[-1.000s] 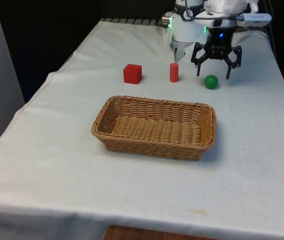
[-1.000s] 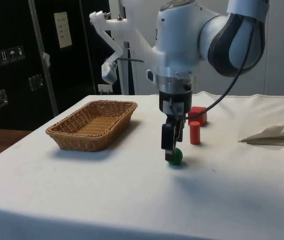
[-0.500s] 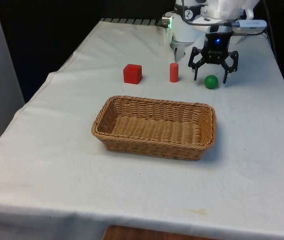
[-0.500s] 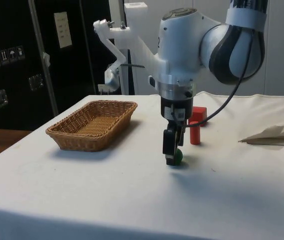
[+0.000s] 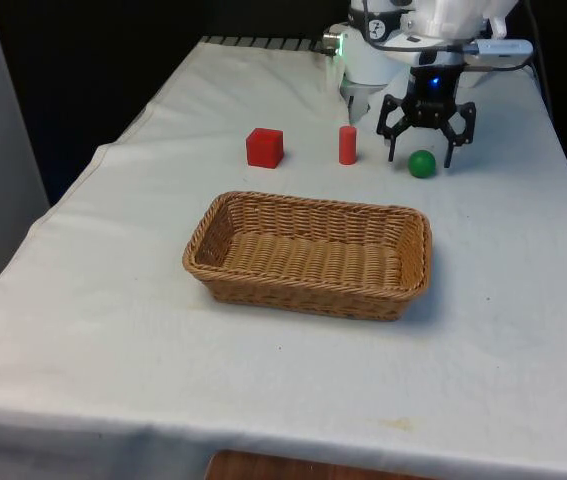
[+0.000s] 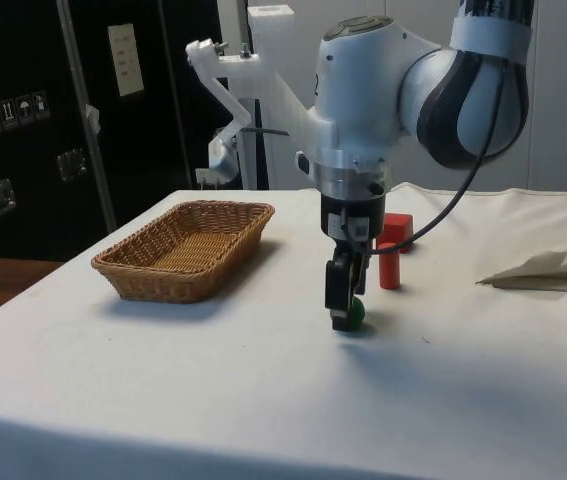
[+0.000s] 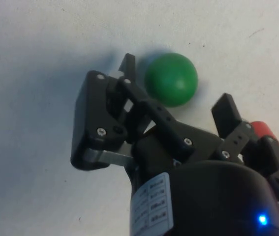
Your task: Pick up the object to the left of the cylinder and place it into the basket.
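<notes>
My gripper is to put the green ball into the wicker basket, so it should next grab the ball by its round middle (image 5: 422,164) (image 7: 171,79).
A green ball (image 5: 422,163) lies on the white cloth, to the front view's right of an upright red cylinder (image 5: 347,145). A red cube (image 5: 264,147) sits to the cylinder's other side. My gripper (image 5: 421,152) is open and lowered over the ball, one finger on each side of it. In the wrist view the ball (image 7: 171,78) sits between the spread fingertips (image 7: 127,65), apart from both, with the cylinder (image 7: 273,143) beside one finger. From the side, the gripper (image 6: 341,316) hangs just above the cloth, its fingers around the ball (image 6: 357,314). The wicker basket (image 5: 308,203) stands empty nearer the camera.
In the side view the basket (image 6: 213,205) is off to the left, with the cylinder (image 6: 390,266) and cube (image 6: 398,228) behind the gripper. A raised fold of cloth (image 6: 548,268) lies at the far right there.
Over the last second the gripper shifted towards the front view's left and dropped down so that its open fingers straddle the green ball. It has now begun to close.
</notes>
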`<state>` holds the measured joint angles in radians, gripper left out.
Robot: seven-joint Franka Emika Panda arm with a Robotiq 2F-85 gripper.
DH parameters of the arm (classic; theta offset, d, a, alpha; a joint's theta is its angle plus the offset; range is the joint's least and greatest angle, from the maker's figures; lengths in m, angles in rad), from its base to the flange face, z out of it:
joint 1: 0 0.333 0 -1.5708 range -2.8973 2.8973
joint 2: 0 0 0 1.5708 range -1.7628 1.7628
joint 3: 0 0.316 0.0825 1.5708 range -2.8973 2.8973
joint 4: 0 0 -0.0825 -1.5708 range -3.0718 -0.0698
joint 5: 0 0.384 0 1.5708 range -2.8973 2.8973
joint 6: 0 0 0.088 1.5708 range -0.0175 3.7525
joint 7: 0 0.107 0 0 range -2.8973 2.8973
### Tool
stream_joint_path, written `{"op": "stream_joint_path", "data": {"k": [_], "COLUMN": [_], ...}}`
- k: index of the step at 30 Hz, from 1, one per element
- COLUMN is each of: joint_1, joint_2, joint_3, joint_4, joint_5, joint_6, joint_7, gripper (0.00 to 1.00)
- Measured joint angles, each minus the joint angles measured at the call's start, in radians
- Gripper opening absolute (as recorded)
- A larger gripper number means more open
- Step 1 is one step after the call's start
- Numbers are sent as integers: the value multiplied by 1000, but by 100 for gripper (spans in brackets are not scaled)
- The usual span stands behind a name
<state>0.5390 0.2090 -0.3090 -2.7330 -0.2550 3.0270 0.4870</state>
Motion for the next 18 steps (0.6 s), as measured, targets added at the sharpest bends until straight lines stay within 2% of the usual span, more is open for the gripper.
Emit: {"op": "stream_joint_path", "data": {"k": [1,2,4,5,6,18], "joint_1": [0,0,0,0,0,0], "joint_2": [0,0,0,0,0,0], "joint_3": [0,0,0,0,0,0], "joint_4": [0,0,0,0,0,1], "joint_5": [0,0,0,0,0,0], "joint_6": [0,0,0,0,0,-1], "joint_7": [0,0,0,0,0,0], "gripper": [71,54,32,11,1,1]}}
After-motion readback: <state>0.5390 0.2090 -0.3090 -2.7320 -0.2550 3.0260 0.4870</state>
